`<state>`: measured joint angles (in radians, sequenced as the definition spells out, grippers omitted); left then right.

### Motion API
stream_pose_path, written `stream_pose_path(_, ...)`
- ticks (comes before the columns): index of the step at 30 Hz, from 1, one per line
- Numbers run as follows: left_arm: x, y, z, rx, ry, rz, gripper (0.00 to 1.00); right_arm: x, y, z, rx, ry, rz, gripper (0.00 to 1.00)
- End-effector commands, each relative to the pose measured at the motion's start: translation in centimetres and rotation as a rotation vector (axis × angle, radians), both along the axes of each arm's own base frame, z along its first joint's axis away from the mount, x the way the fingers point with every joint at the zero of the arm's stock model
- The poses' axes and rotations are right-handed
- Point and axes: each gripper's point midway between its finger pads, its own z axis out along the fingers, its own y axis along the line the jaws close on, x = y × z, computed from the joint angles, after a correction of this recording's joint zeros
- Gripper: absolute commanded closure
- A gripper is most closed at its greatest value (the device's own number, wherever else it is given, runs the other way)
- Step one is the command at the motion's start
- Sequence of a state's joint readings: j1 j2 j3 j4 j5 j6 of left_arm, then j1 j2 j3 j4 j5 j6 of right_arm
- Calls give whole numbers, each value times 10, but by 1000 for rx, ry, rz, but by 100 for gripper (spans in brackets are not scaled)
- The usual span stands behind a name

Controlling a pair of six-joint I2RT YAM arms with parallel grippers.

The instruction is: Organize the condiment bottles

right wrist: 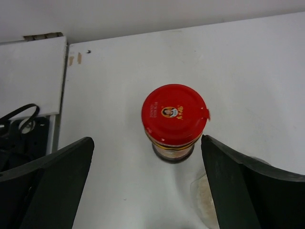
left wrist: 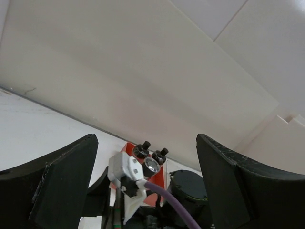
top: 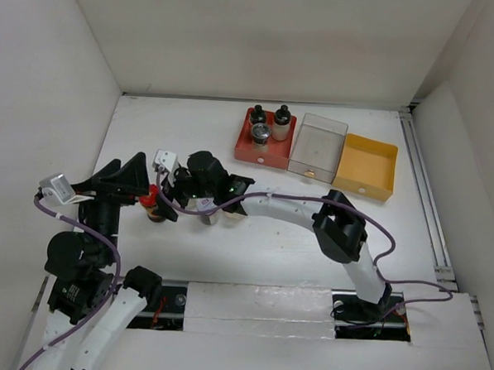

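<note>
My right gripper grabs the red-capped jar by opposite sides of its cap (top: pixel 150 197) (right wrist: pixel 175 116) next, leaving the jar's base free to stand upright in the clear tray.
A red-capped jar (right wrist: pixel 175 114) with dark contents stands upright on the white table, between my right gripper's (right wrist: pixel 147 143) open jaws with gaps on both sides. In the top view the jar (top: pixel 149 201) is left of centre, with my right gripper (top: pixel 160 199) over it. My left gripper (top: pixel 130 177) is open and empty just left of the jar, and in its own view (left wrist: pixel 147 138) it points at the back wall. Two black-capped bottles (top: pixel 257 113) (top: pixel 282 115) and a silver-capped jar (top: pixel 260 134) stand in the red tray (top: pixel 244 148). A pale jar (right wrist: pixel 206 200) shows partly by the right finger.
A clear tray (top: pixel 318 147) and a yellow tray (top: pixel 366 166) sit right of the red one at the back. The right arm (top: pixel 287 210) stretches across the middle of the table and partly hides more bottles (top: pixel 211 215). White walls enclose the table.
</note>
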<state>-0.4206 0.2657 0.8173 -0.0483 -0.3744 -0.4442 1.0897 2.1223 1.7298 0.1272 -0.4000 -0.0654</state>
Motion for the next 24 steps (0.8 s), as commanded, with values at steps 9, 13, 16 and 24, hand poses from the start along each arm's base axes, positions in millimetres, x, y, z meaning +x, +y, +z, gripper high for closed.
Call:
stream_pose_path(9, -4, 1, 6, -2, -66, -1, 19, 27, 49, 0, 6, -83, -64, 0)
stream_pose_path(13, -6, 0, 4, 0, -70, -9, 19, 31, 60, -14, -1, -77, -53, 0)
stream_pose_path(16, -6, 0, 4, 0, -70, -10, 19, 33, 64, -19, 2, -67, -55, 0)
stream_pose_path(24, -4, -3, 1, 8, -63, -20, 19, 25, 66, 5, 137, -61, -38, 44)
